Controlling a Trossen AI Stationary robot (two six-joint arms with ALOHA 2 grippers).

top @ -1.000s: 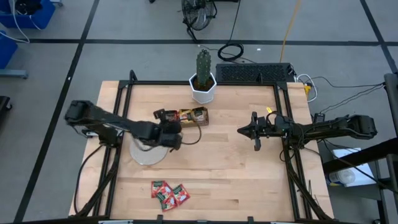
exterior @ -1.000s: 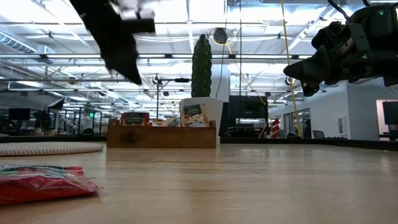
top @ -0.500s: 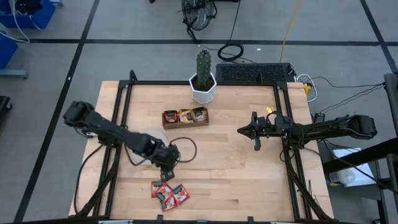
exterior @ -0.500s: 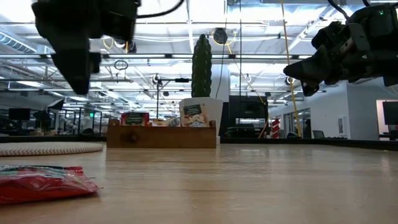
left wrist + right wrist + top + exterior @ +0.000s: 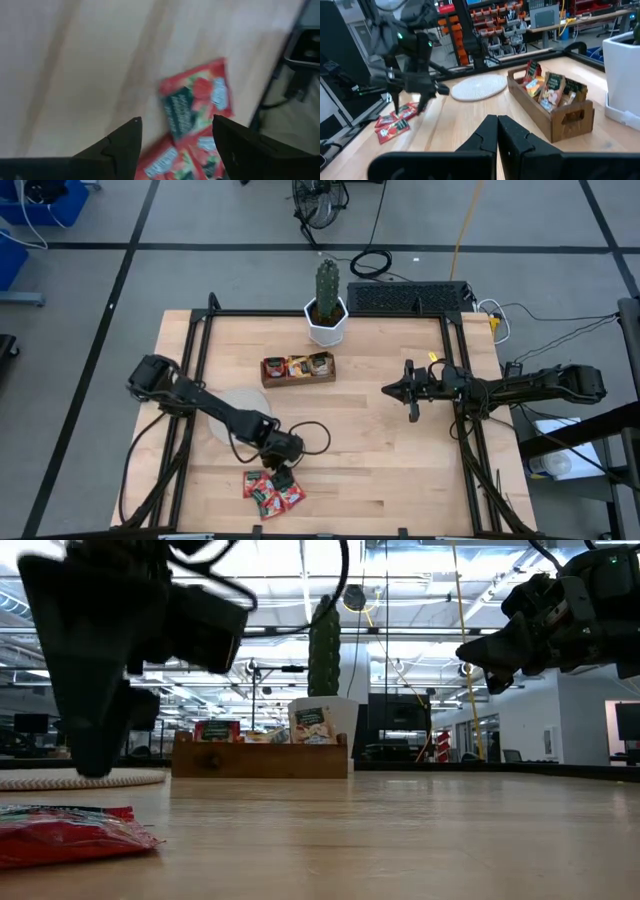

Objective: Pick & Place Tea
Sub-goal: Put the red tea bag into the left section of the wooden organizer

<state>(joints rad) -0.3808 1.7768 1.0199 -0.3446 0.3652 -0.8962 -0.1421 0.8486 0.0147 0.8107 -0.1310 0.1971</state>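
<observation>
A red tea sachet should be grabbed next by its edge [image 5: 290,496] with my left gripper, so the tea can move into the wooden tray [image 5: 297,367].
A few red-and-green tea sachets [image 5: 268,490] lie flat in a loose overlapping cluster near the table's front edge, also seen in the left wrist view as tea sachets [image 5: 196,107]. My left gripper [image 5: 283,477] hangs just above the cluster's far side, tipped downward and open. Its fingers [image 5: 125,145] stand apart over the sachets without touching them. More sachets stand on edge in the brown wooden tray [image 5: 297,367] at mid-table. My right gripper [image 5: 410,392] waits shut and level at the right, with nothing in it.
A pale round disc [image 5: 232,415] lies left of centre, partly under my left arm. A cactus in a white pot [image 5: 327,310] stands at the far edge behind the tray. Bare wood lies between the tray and the right arm. A black frame borders the table.
My left gripper has swung from beside the tray toward the near edge and down, to just above the red sachets. It has tipped to point downward, rolled, and opened. The sachets have not moved.
</observation>
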